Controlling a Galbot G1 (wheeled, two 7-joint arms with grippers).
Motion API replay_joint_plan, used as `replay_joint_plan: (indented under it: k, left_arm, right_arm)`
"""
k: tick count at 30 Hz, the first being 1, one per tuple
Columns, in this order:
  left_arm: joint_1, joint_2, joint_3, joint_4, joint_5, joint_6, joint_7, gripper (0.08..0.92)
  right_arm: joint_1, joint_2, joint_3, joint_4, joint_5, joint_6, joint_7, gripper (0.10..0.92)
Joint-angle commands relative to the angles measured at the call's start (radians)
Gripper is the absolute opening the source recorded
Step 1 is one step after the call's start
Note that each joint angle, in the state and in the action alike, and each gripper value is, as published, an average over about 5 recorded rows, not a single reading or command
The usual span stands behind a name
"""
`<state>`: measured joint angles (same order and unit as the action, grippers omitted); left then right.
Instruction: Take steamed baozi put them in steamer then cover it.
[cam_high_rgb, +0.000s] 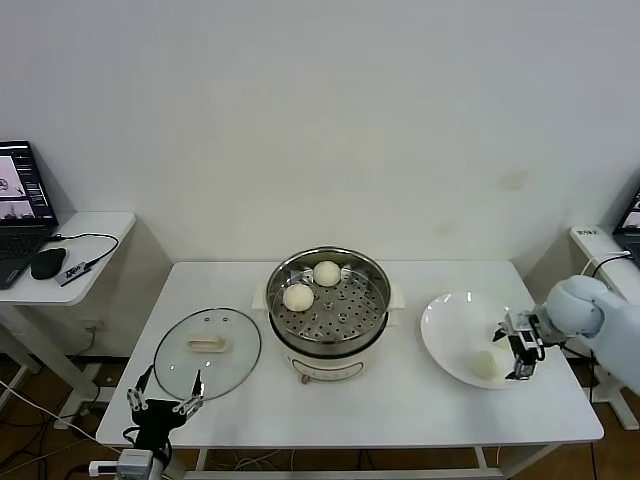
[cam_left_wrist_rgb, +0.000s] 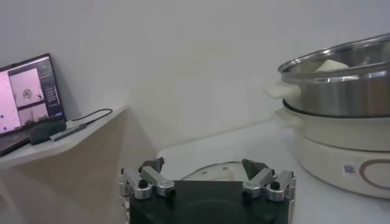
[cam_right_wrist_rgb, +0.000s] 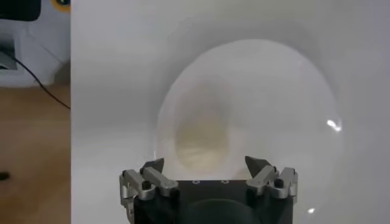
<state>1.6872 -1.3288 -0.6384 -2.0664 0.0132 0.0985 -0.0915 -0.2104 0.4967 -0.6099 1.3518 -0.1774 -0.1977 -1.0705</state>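
Note:
The baozi on the white plate needs to go into the steamer (cam_high_rgb: 345, 318), so my right gripper should grab the baozi by its rounded sides next.
The steamer (cam_high_rgb: 345, 318) stands at the table's middle with two baozi in it, one at the back (cam_high_rgb: 327, 272) and one at the left (cam_high_rgb: 298, 297). Two more baozi (cam_high_rgb: 485, 365) lie on the white plate (cam_high_rgb: 450, 320) at the right. My right gripper (cam_high_rgb: 520, 352) is open just above one of them, at the plate's right side; in the right wrist view the baozi (cam_right_wrist_rgb: 204, 131) lies between and beyond the open gripper (cam_right_wrist_rgb: 205, 164). The glass cover (cam_high_rgb: 207, 350) lies flat left of the steamer. My left gripper (cam_high_rgb: 165, 400) is open and empty at the cover's front edge (cam_left_wrist_rgb: 207, 171).
A side table (cam_high_rgb: 85, 250) at the left holds a laptop (cam_high_rgb: 20, 210), a mouse (cam_high_rgb: 47, 263) and a cable. Another small table (cam_high_rgb: 598, 245) stands at the far right. In the left wrist view the steamer (cam_left_wrist_rgb: 341, 91) rises at one side.

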Motion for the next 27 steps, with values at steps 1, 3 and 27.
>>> replay_joint_plan:
  k: [1, 3, 27]
  left_arm:
    - [-0.001, -0.001, -0.001, 0.003, 0.000, 0.000, 0.000, 0.823]
    - [-0.002, -0.002, -0.002, 0.005, 0.000, 0.000, 0.000, 0.823]
    - [-0.007, -0.004, -0.006, 0.015, -0.002, -0.002, -0.002, 0.823]
  right_arm:
    - [-0.059, 0.092, 0.050, -0.102, -0.040, 0.018, 0.013, 0.823]
    - [-0.053, 0.106, 0.047, -0.113, -0.040, 0.019, 0.014, 0.823]
    - [0.022, 0.074, 0.035, -0.101, -0.018, -0.001, -0.053, 0.589]
